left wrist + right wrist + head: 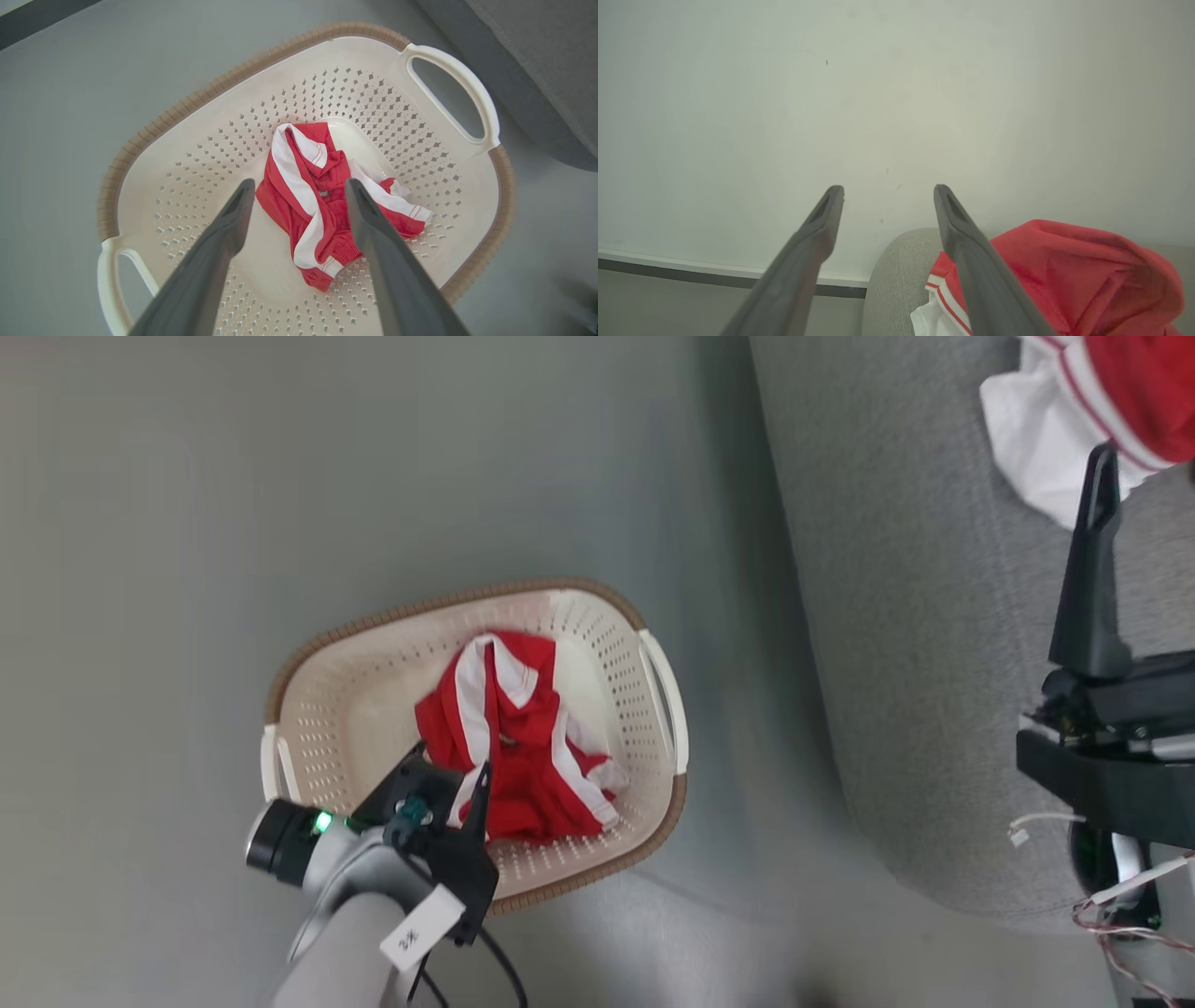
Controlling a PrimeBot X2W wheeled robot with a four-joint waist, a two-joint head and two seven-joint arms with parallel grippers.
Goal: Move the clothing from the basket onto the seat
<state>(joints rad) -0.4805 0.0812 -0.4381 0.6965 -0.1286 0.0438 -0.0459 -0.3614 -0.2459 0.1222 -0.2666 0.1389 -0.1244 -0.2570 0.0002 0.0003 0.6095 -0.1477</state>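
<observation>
The robot's left gripper needs to pinch the white-striped fold (473, 694) standing up from the red garment next, because the rest of the garment lies slack in the basket (411, 611).
The cream basket (411, 611) with its brown rim stands on the floor, left of the grey seat (934, 616). One crumpled piece of red clothing (523, 747) with white stripes lies in the basket's middle. My left gripper (457, 784) hangs open above the basket's near side. In the left wrist view its fingers (299, 186) straddle the red clothing (308, 205) from above, apart from it, over the basket (187, 102). A second red and white garment (1139, 383) lies on the seat. My right gripper (1106, 467) is beside it, open and holding nothing (887, 190), with the garment (1073, 270) to its right.
Bare grey floor (280, 476) surrounds the basket. The seat's rounded edge (551, 56) runs close to the basket's white handle (467, 88). Loose cables (1120, 905) hang by my right arm. A pale wall with a dark skirting strip (714, 275) stands beyond the seat (896, 280).
</observation>
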